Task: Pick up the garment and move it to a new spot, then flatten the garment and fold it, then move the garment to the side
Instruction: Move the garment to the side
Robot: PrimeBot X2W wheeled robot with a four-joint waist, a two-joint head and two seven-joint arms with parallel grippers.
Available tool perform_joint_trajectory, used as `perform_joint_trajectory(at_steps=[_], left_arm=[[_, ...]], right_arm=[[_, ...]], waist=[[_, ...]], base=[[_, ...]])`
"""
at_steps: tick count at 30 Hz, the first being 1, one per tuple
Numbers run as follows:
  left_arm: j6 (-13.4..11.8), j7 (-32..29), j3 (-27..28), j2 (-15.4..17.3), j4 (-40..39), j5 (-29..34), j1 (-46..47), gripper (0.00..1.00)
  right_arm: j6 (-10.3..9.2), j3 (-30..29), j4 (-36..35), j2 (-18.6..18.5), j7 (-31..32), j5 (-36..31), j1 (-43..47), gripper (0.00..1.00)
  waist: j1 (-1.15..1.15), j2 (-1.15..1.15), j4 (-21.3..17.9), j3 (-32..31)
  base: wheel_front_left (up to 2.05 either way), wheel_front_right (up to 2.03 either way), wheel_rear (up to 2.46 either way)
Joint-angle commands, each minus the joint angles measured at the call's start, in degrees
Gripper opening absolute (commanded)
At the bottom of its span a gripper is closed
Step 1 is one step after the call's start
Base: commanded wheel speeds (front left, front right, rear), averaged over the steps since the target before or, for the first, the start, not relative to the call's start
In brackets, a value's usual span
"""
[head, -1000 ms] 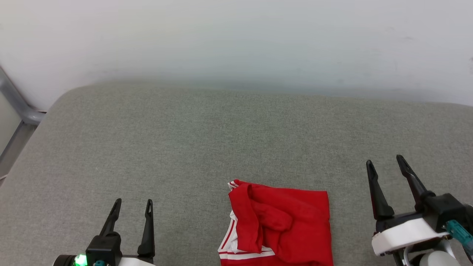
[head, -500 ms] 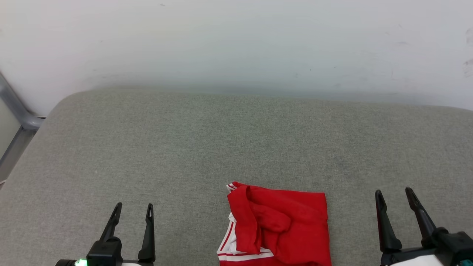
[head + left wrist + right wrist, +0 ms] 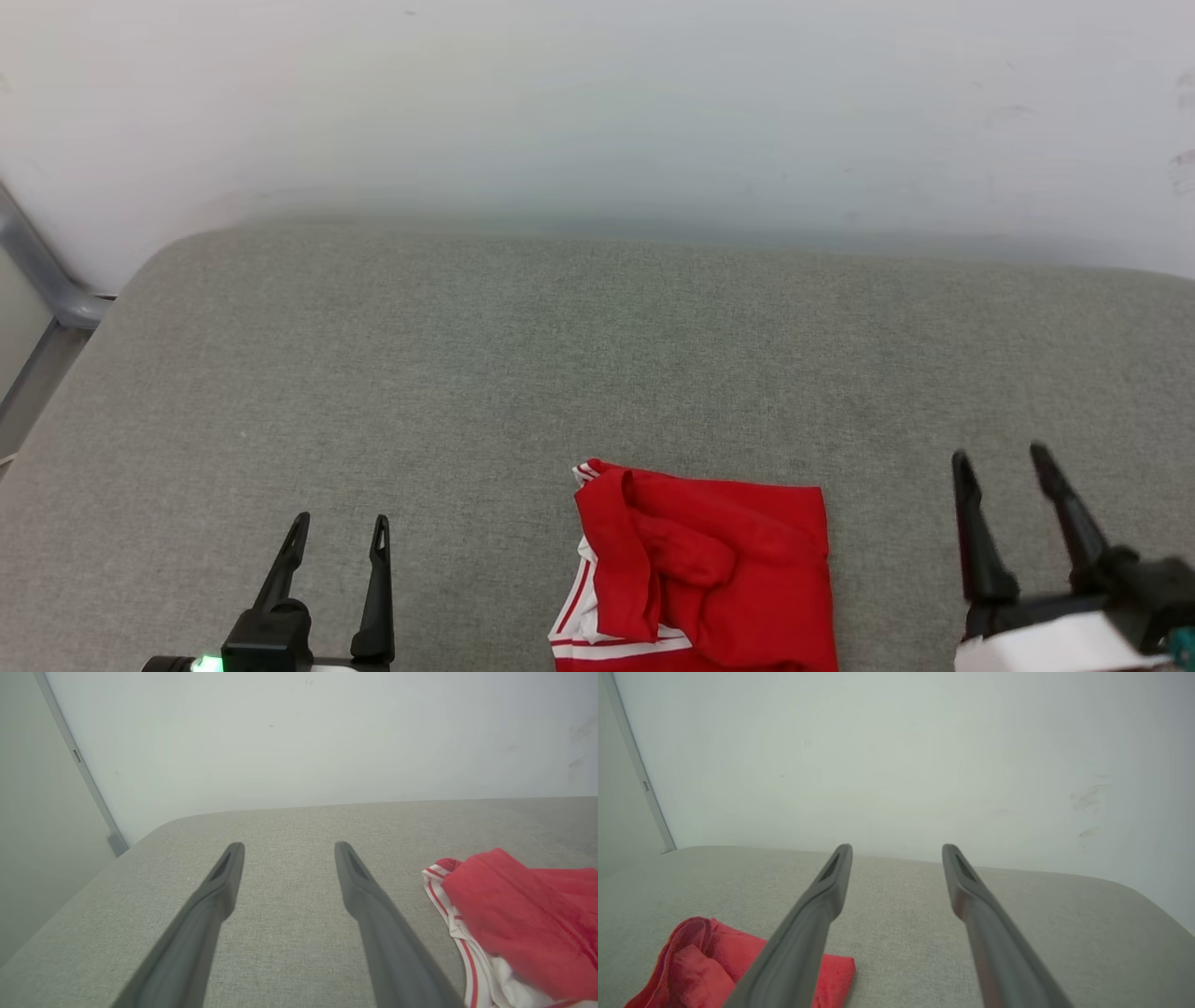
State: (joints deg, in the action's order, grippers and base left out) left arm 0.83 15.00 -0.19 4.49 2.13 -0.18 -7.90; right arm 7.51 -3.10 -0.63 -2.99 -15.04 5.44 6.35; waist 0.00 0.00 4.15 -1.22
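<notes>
My right gripper grabs the shirt by its bunched fold (image 3: 672, 554) (image 3: 693, 957) next, to move the shirt to the side.
The garment (image 3: 709, 569) is a red shirt with white, red-striped trim, lying folded into a compact bundle on the grey cushion near the bottom middle of the head view. It also lies at the right of the left wrist view as garment (image 3: 518, 924) and at the lower left of the right wrist view as garment (image 3: 700, 961). My left gripper (image 3: 338, 527) stands open to the left of it, apart from it and holding nothing. My right gripper (image 3: 1001, 459) stands open to the right of it, also empty. The shirt's lettering is hidden in the folds.
The grey upholstered surface (image 3: 523, 355) stretches wide behind the shirt up to a white wall (image 3: 597, 103). A grey metal frame (image 3: 37, 280) runs along the left edge beside the cushion's rounded corner.
The view tilted slightly between the first frame and the later ones. My right gripper moved level toward the bottom right corner. The shirt and left gripper stayed put.
</notes>
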Motion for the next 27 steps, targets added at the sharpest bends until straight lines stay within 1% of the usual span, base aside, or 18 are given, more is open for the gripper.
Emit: perform_joint_trajectory(at_steps=[1,4,7,8,12,14,15,17,19,20,21,22,27], left_arm=[[-0.1,0.24,-0.17,0.02,-0.04,-0.17,0.21,1.0],[-0.23,0.24,-0.17,0.01,-0.18,-0.34,0.48,1.0],[-0.32,0.24,-0.25,0.01,-0.29,-0.39,0.75,1.0],[-0.4,0.24,-0.35,-0.04,-0.47,-0.48,1.3,1.0],[-0.36,0.24,-0.53,-0.16,-0.44,-0.5,1.93,1.0],[-0.25,0.24,-0.67,-0.21,-0.27,-0.59,2.31,1.0],[-0.25,0.24,-0.67,-0.21,-0.27,-0.59,2.31,1.0],[-0.11,0.24,-0.86,-0.27,-0.11,-0.63,2.63,1.0],[-0.03,0.24,-1.01,-0.34,0.07,-0.72,2.98,1.0],[-0.02,0.24,-1.15,-0.37,0.13,-0.79,3.27,1.0],[0.16,0.24,-1.64,-0.47,0.27,-0.85,3.98,1.0],[0.34,0.24,-2.07,-0.54,0.34,-0.93,4.62,1.0],[0.4,0.24,-2.11,-0.63,0.54,-1.08,5.45,1.0]], right_arm=[[-0.05,-0.79,-0.33,0.04,-0.15,-0.12,-3.1,1.0],[-0.06,-0.83,-0.97,-2.75,1.84,0.88,-7.99,1.0],[-0.05,1.15,-1.49,-5.95,7.23,2.85,-12.93,1.0],[-0.05,4.73,-1.26,-9.9,16.67,7.68,-17.5,1.0],[-0.05,9.91,-0.3,-14.91,31.56,15.84,-21.23,1.0],[-0.05,12.55,0.47,-17.42,39.03,19.81,-21.74,1.0],[-0.05,12.55,0.47,-17.42,39.03,19.81,-21.74,1.0],[-0.05,14.74,1.05,-19.43,45.94,23.96,-21.75,1.0],[-0.05,16.67,1.32,-21.26,51.53,27.24,-21.32,1.0],[-0.05,17.38,1.48,-21.67,53.78,28.89,-20.94,1.0],[-0.05,18.45,2.18,-22.01,58.79,33.06,-19.75,1.0],[-0.05,19.56,2.84,-21.97,61.51,35.23,-18.67,1.0],[-0.05,21.07,4.88,-20.76,61.88,36.92,-17.97,1.0]], waist=[[0.0,0.0,0.14,0.21],[0.0,0.0,0.2,0.62],[0.0,0.0,0.3,1.24],[0.0,0.0,0.49,2.15],[0.0,0.0,0.87,3.19],[0.0,0.0,1.16,3.59],[0.0,0.0,1.16,3.59],[0.0,0.0,1.52,4.01],[0.0,0.0,1.94,4.51],[0.0,0.0,2.15,4.72],[0.0,0.0,3.02,5.48],[0.0,0.0,4.04,6.32],[0.0,0.0,5.4,8.09]], base=[[0.0,0.0,0.0],[0.0,0.0,0.0],[0.0,0.0,0.0],[0.0,0.0,0.0],[0.0,0.0,0.0],[0.0,0.0,0.0],[0.0,0.0,0.0],[0.0,0.0,0.0],[0.0,0.0,0.0],[0.0,0.0,0.0],[0.0,0.0,0.0],[0.0,0.0,0.0],[0.0,0.0,0.0]])
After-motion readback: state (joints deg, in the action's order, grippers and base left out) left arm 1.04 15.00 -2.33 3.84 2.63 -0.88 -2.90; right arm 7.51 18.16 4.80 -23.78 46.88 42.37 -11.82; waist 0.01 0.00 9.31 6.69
